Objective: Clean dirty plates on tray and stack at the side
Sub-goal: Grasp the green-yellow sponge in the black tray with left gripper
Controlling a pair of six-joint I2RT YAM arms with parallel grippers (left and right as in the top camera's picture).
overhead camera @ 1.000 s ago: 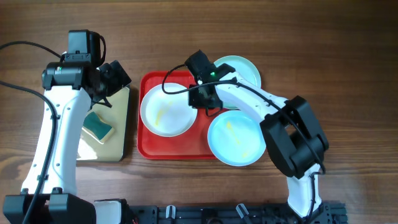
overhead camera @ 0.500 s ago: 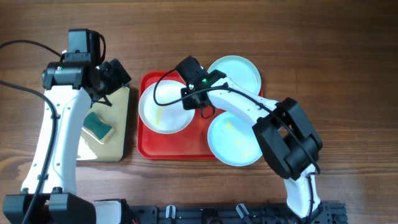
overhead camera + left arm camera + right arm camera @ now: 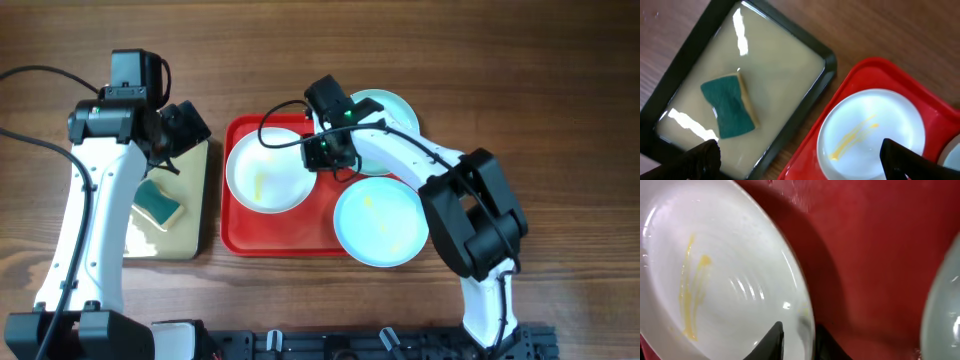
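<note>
My left gripper pinches the sponge across its narrow middle (image 3: 158, 204) (image 3: 730, 106) next, green side facing me, so its yellow bottom stays free to clean plates.
The white plate (image 3: 262, 178) with a yellow smear lies at the left of the red tray (image 3: 290, 242). My right gripper (image 3: 326, 158) is shut on its right rim; in the right wrist view the two fingers (image 3: 799, 341) pinch the rim of the plate (image 3: 715, 280) over the red tray (image 3: 880, 255). One pale blue plate (image 3: 392, 110) sits at the tray's back right, partly under my right arm. The other blue plate (image 3: 380, 222) lies front right, overhanging the tray. My left gripper (image 3: 185, 125) is open and empty above the gap between the two trays (image 3: 802, 165).
A black-rimmed beige tray (image 3: 172, 240) lies left of the red tray, with a green and yellow sponge (image 3: 158, 203) on it. The left wrist view shows the sponge (image 3: 730, 105), that tray (image 3: 780, 65) and the white plate (image 3: 870, 130). Bare wood table lies all around.
My right gripper moved left, then back right, staying at the white plate's rim; the plate shifted slightly with it. The left arm has not moved.
</note>
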